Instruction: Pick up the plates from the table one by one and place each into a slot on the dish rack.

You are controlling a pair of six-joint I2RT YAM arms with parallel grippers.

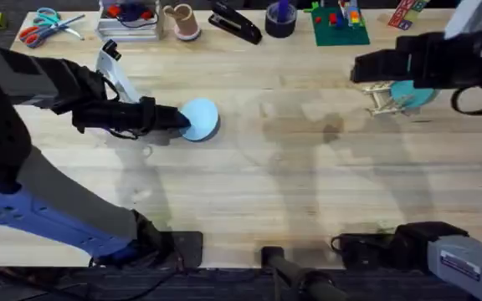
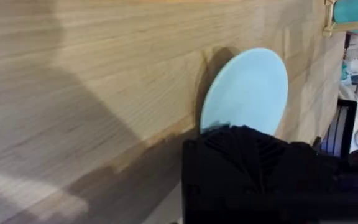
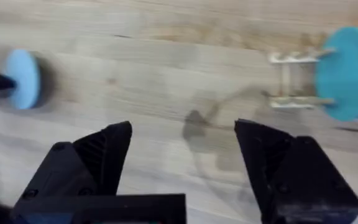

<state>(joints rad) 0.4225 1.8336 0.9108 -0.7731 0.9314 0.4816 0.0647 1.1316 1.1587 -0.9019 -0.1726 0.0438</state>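
The light blue plate is next for the right gripper, which needs to grab it by its free edge [image 1: 216, 115] [image 3: 37, 79], because black fingers already crowd the plate's opposite edge.
A light blue plate [image 1: 201, 119] is at the left-middle of the table [image 1: 291, 167], and my left gripper [image 1: 180, 122] is shut on its near edge. In the left wrist view the plate [image 2: 248, 88] is tilted above its shadow, its lower rim under a black finger [image 2: 241, 146]. The dish rack [image 1: 382, 100] stands at the far right with a teal plate [image 1: 414, 94] upright in a slot. My right gripper [image 1: 360, 67] hovers open just left of the rack. The right wrist view shows its fingers [image 3: 114, 152] spread, the rack [image 3: 294, 81], the teal plate [image 3: 347, 71] and the blue plate [image 3: 22, 78].
Along the back edge lie scissors [image 1: 44, 25], a clear tray [image 1: 128, 21], a cup [image 1: 182, 21], a stapler [image 1: 235, 23], a dark pen holder [image 1: 280, 18] and a green board with bricks [image 1: 340, 23]. Bare wood stretches between the plate and the rack.
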